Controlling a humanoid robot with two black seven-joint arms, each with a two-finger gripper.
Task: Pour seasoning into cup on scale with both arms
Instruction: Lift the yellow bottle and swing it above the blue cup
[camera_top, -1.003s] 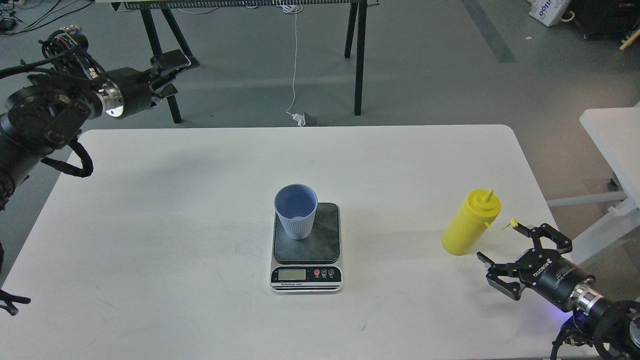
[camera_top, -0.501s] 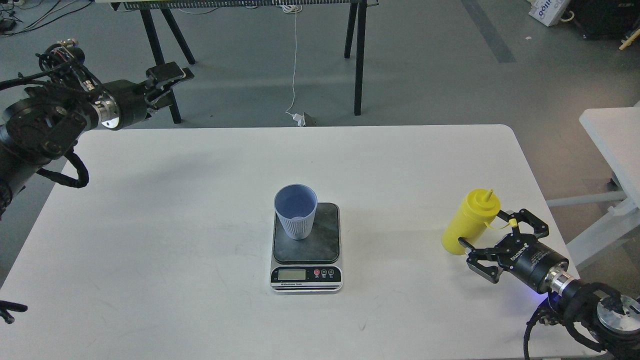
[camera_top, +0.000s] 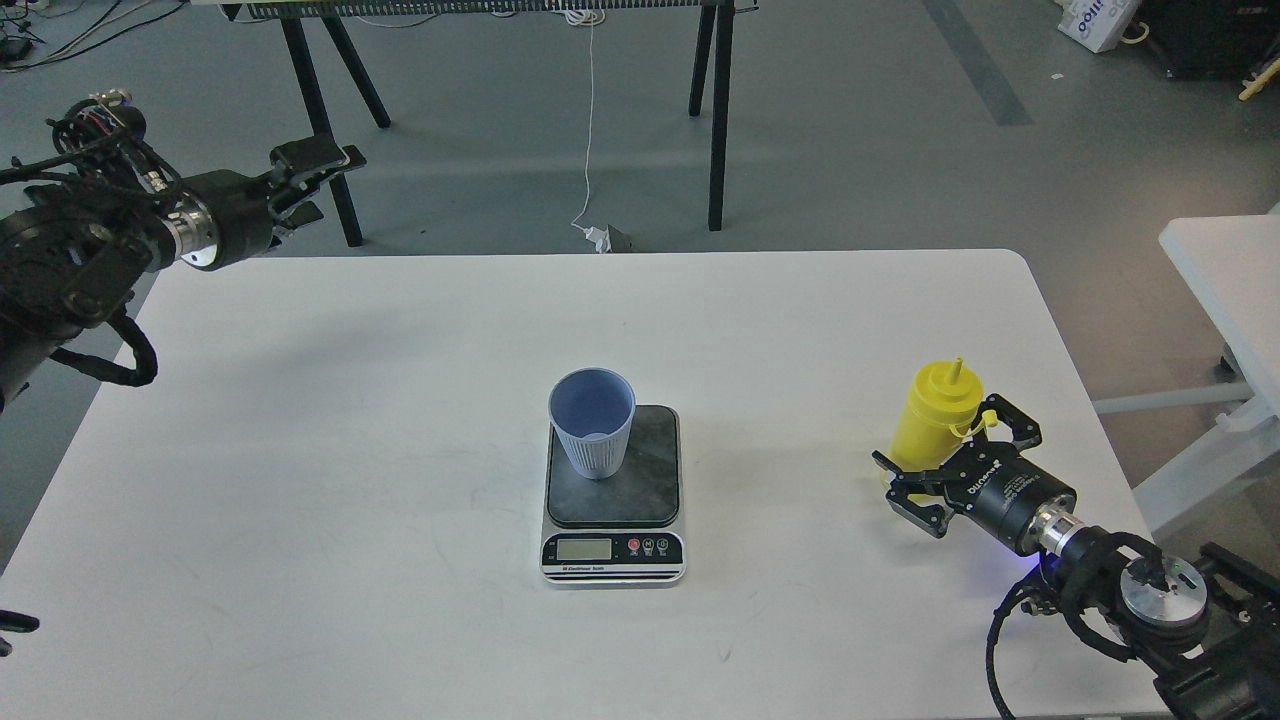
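Note:
The yellow bottle needs to be grabbed next by its lower half (camera_top: 919, 445) with my right gripper, to pour seasoning into the cup on the scale (camera_top: 645, 470).
The yellow seasoning bottle (camera_top: 935, 412) stands upright near the table's right edge, its tethered cap hanging at its right side. My right gripper (camera_top: 950, 455) is open, with its black fingers (camera_top: 893, 482) on either side of the bottle's lower half. The ribbed light blue-grey cup (camera_top: 592, 422) stands upright on the far left corner of the scale (camera_top: 645, 470) at the table's middle. My left gripper (camera_top: 322, 183) is open and empty, raised beyond the table's far left corner, far from the cup.
The white table (camera_top: 350, 450) carries only the scale, cup and bottle. A second white table (camera_top: 1225, 270) stands close on the right. Black trestle legs (camera_top: 716, 120) and a white cable (camera_top: 590, 130) are on the floor behind.
My right gripper has moved forward and left until its fingers flank the bottle, which now stands more upright. My left arm has drawn back to the left.

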